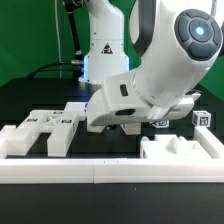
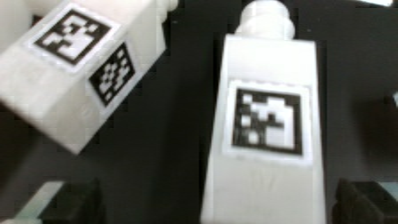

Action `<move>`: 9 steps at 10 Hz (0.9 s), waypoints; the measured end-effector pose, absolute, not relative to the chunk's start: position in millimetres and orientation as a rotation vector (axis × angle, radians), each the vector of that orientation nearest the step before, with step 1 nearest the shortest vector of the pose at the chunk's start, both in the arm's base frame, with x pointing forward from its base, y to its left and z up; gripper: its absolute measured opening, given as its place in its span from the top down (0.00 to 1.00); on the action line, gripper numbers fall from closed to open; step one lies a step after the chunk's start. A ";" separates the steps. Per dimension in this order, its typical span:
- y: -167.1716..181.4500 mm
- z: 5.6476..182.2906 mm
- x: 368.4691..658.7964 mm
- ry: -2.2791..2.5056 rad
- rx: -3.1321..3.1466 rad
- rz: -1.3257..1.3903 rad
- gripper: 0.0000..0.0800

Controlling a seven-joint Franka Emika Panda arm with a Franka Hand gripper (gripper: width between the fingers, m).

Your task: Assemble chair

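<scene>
The robot's fingers are low beside the long white part's near end (image 2: pixel 258 195) in the wrist view, so the gripper needs to close on the long white part now.
In the wrist view a long white chair part (image 2: pixel 267 120) with a black marker tag and a round peg at one end lies on the black table. My gripper (image 2: pixel 210 200) is open and straddles it; one dark fingertip (image 2: pixel 50 203) shows on each side, with a gap between each fingertip and the part. A second white part (image 2: pixel 80 62) with two tags lies slanted beside it. In the exterior view my gripper (image 1: pixel 112 124) is low over the table, just to the right of the white tagged parts (image 1: pixel 55 128); the long part is hidden under the hand.
A white fence (image 1: pixel 100 170) runs along the table's front, with raised blocks at the exterior view's left (image 1: pixel 18 140) and right (image 1: pixel 180 150). A small tagged white piece (image 1: pixel 201 118) stands at the far right. The arm fills the upper right.
</scene>
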State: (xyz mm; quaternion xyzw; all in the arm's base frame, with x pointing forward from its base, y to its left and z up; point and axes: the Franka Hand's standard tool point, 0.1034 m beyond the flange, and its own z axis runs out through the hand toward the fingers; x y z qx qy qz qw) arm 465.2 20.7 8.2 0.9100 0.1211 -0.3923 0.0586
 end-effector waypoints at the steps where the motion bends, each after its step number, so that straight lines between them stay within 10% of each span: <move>1: 20.2 7.3 463.0 0.364 2.755 -1.195 0.19; 3: 21.0 6.7 462.7 0.366 2.754 -1.196 0.19; 5: 21.7 5.3 462.9 0.368 2.754 -1.197 0.50; 9: 24.3 6.4 466.9 0.378 2.761 -1.182 0.62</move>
